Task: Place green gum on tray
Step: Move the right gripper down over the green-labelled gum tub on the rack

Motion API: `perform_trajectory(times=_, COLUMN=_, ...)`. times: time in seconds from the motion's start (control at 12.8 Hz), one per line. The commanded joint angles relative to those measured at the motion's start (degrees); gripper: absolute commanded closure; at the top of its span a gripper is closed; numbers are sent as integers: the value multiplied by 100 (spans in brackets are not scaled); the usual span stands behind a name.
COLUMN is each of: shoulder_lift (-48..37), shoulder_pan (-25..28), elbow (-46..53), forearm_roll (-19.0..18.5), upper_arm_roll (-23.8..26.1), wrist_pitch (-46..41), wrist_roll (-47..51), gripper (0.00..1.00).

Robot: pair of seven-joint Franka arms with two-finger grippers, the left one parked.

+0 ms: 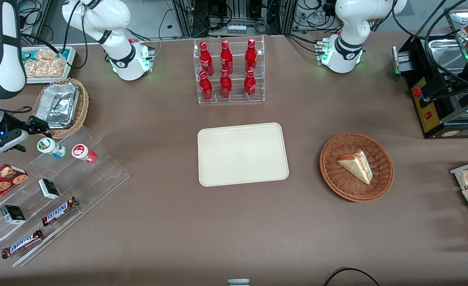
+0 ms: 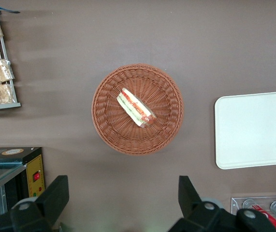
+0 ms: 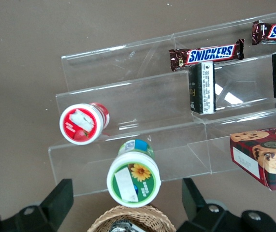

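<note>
I should next grab the canister by its white body [image 1: 55, 148] with my gripper, so that the green gum can go on the cream tray [image 1: 242, 154].
The green gum [image 1: 50, 146] is a white canister with a green-and-white lid, standing on the top step of a clear acrylic stand [image 1: 78, 174] at the working arm's end of the table. In the right wrist view its lid [image 3: 133, 179] lies between my two fingers. My gripper [image 1: 39, 126] is open and empty, above the gum and just farther from the front camera; in the wrist view the gripper [image 3: 125, 205] has a wide gap. The cream tray [image 1: 242, 154] lies bare at mid-table and also shows in the left wrist view [image 2: 254, 129].
A red-lidded canister [image 1: 83, 153] stands beside the green gum. A wicker basket with a foil container [image 1: 61, 105] sits close to my gripper. Snickers bars [image 1: 59, 211], small black boxes and a cookie box [image 1: 1, 180] lie on the stand. A cola bottle rack [image 1: 230, 71] and a sandwich basket [image 1: 356, 167] flank the tray.
</note>
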Motion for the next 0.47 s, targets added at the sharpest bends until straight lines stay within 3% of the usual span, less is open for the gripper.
perform_trajectory(times=0.0, shoulder_lift=-195, shoulder_pan=-23, elbow=-471, forearm_roll=61, upper_arm_roll=13, wrist_pitch=615, wrist_roll=-138, gripper=0)
perform_trajectory(times=0.39, shoulder_lift=-108, shoulder_pan=-32, elbow=-770, forearm_roll=61, upper_arm_roll=-49, wrist_pitch=1126, wrist_roll=-138, gripper=0)
